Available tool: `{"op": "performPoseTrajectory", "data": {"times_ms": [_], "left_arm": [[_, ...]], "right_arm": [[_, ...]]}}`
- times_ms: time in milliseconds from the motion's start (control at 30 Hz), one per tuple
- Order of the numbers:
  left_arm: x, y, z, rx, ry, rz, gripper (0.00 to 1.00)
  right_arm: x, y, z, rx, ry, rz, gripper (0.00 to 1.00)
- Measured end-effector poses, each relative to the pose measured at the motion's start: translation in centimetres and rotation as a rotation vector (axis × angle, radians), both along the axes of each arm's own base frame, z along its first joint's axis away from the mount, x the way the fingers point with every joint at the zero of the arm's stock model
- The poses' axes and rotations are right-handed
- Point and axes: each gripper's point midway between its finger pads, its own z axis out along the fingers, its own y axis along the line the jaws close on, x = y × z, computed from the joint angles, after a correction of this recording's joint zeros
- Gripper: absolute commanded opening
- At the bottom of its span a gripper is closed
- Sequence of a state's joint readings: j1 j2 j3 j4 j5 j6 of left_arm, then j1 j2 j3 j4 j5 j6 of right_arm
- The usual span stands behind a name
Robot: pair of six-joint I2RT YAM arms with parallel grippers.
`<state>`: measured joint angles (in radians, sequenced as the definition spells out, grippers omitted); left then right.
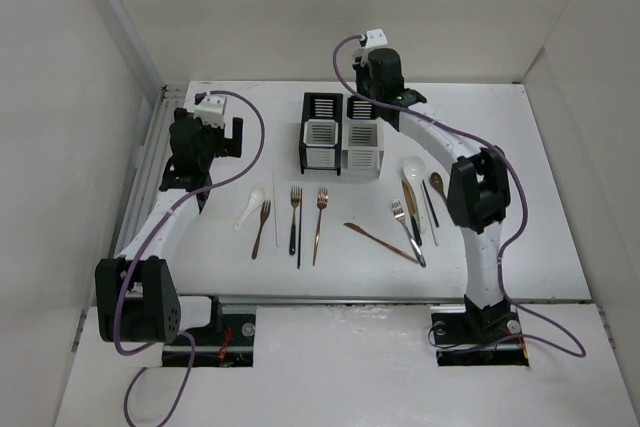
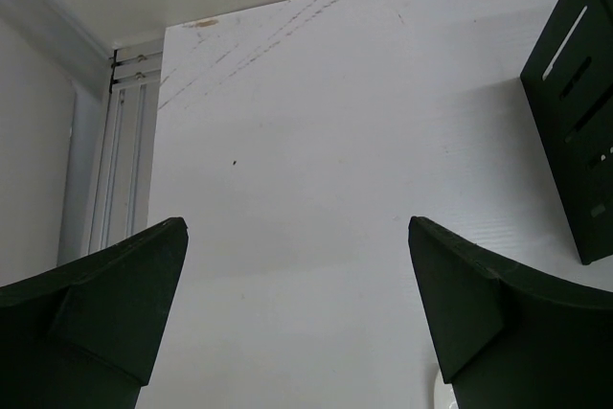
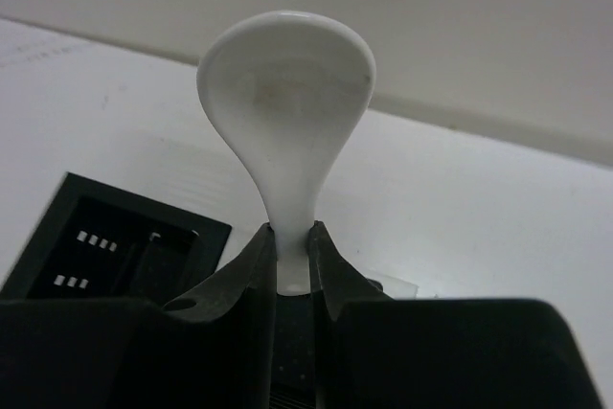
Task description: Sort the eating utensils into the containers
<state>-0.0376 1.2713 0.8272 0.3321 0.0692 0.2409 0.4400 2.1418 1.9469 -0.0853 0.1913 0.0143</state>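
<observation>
My right gripper needs to keep holding the spoon for now, and should lower it about 8 cm and move it back about 3 cm toward my base before letting go. The end of the spoon's handle is above the far rim of the white container, so the spoon would land outside if I opened now.
My right gripper (image 3: 292, 232) is shut on the handle of a white spoon (image 3: 285, 93), whose bowl stands up in front of the far wall. It hangs above the two containers (image 1: 365, 87): the black one (image 3: 115, 246) lies below and to the left, the white one (image 1: 362, 147) beside it. My left gripper (image 2: 297, 227) is open and holds nothing, over bare table left of the black container (image 2: 575, 122). On the table lie another white spoon (image 1: 250, 209), copper forks (image 1: 319, 222), a copper knife (image 1: 380, 242), a silver fork (image 1: 405, 227) and a brown spoon (image 1: 437, 185).
A metal rail (image 2: 124, 170) runs along the table's left edge, close to my left gripper. White walls enclose the table on the left, far and right sides. A third white spoon (image 1: 413, 169), a dark-handled knife (image 1: 410, 202) and a black chopstick (image 1: 430, 202) lie beside my right arm.
</observation>
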Motion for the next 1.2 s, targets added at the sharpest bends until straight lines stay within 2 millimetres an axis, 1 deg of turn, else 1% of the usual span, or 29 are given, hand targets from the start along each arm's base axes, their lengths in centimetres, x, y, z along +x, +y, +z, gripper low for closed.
{"op": "performPoseTrajectory", "data": {"times_ms": [33,133,300,367,567,633,667,700,800,1000,1033,1100,1167,1200], "left_arm": [[0.0,0.0,-0.1,0.000,0.005,0.002,1.00],[-0.1,0.0,-0.7,-0.005,0.024,0.005,1.00],[0.1,0.0,-1.7,-0.006,0.055,0.008,1.00],[0.2,0.1,-2.0,-0.007,0.065,0.010,1.00],[0.5,0.0,-2.1,-0.008,0.071,0.010,1.00],[0.6,0.0,-2.1,-0.008,0.070,0.010,1.00],[0.6,0.1,-2.1,-0.007,0.070,0.010,1.00],[0.6,0.0,-2.1,-0.007,0.069,0.010,1.00],[0.6,0.1,-2.0,-0.006,0.068,0.010,1.00],[0.6,0.1,-2.0,-0.005,0.068,0.013,1.00],[0.6,0.1,-2.0,-0.005,0.068,0.013,1.00],[0.6,0.1,-2.0,-0.005,0.067,0.013,1.00],[0.6,0.1,-2.0,-0.003,0.066,0.012,1.00],[0.6,0.1,-2.0,-0.002,0.066,0.012,1.00]], "right_arm": [[0.0,0.0,-1.3,-0.003,0.025,-0.003,0.00],[-0.5,-0.3,-4.5,-0.012,0.088,-0.012,0.00],[-2.0,-1.0,-8.5,-0.024,0.171,-0.035,0.00],[-2.4,-1.1,-9.6,-0.023,0.192,-0.042,0.00],[-2.7,-0.8,-9.5,0.002,0.182,-0.048,0.00],[-2.7,-0.8,-9.5,0.005,0.182,-0.049,0.07],[-2.7,-0.8,-9.5,0.006,0.183,-0.049,0.17],[-2.7,-0.8,-9.5,0.008,0.183,-0.050,0.23],[-2.8,-0.6,-9.3,0.019,0.184,-0.048,0.38],[-3.2,-0.6,-8.1,0.028,0.169,-0.040,0.39],[-3.2,-0.6,-7.8,0.030,0.165,-0.039,0.41],[-3.3,-0.7,-6.8,0.039,0.150,-0.040,0.46],[-3.4,-0.8,-5.3,0.049,0.129,-0.038,0.61],[-3.5,-0.8,-5.0,0.048,0.123,-0.036,0.61]]}}
